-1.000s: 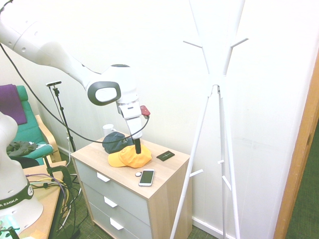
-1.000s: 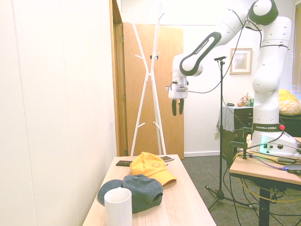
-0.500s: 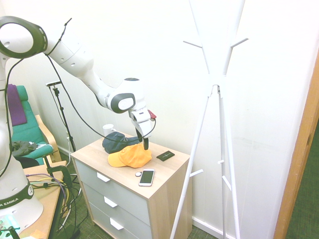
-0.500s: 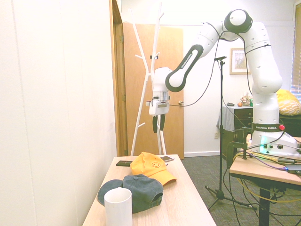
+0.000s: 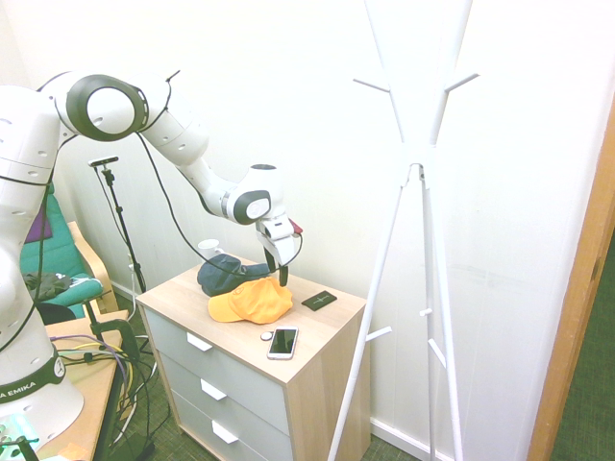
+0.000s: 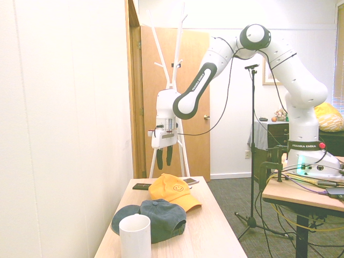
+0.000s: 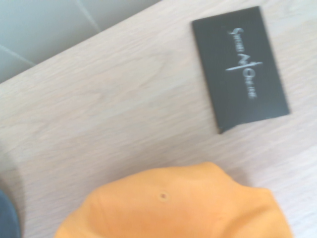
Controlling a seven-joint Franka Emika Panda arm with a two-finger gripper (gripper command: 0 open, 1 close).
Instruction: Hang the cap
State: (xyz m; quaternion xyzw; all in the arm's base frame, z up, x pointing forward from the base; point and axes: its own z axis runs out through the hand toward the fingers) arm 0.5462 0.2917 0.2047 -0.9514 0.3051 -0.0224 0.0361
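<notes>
My fingertips are above the yellow-orange cap (image 6: 171,188) on the wooden dresser top, so they would miss the cap if I closed now. I should lower my gripper first, then close it on the cap.
The yellow-orange cap (image 5: 252,301) lies on the wooden dresser top (image 5: 332,322), its smiley face and brim turned toward the second exterior camera (image 6: 173,191). My gripper (image 6: 164,160) hangs a short way above the cap's far side, fingers pointing down, open and holding nothing. From the first exterior view the gripper (image 5: 280,273) sits just over the cap's back edge, apart from it. The wrist view looks down on the cap's crown (image 7: 183,206) with a small stitched eyelet. The white coat stand (image 5: 413,163) rises right of the dresser.
A dark navy cap (image 5: 223,274) lies against the yellow one, with a white cup (image 6: 135,236) beside it. A black card (image 7: 240,67) and a phone (image 5: 282,342) also lie on the dresser. The wall runs close behind, and a wooden door (image 6: 188,107) stands past the stand.
The arm has swung toward the wall and come down, bringing the open gripper from high beside the dresser to just above the yellow cap. The caps have not moved.
</notes>
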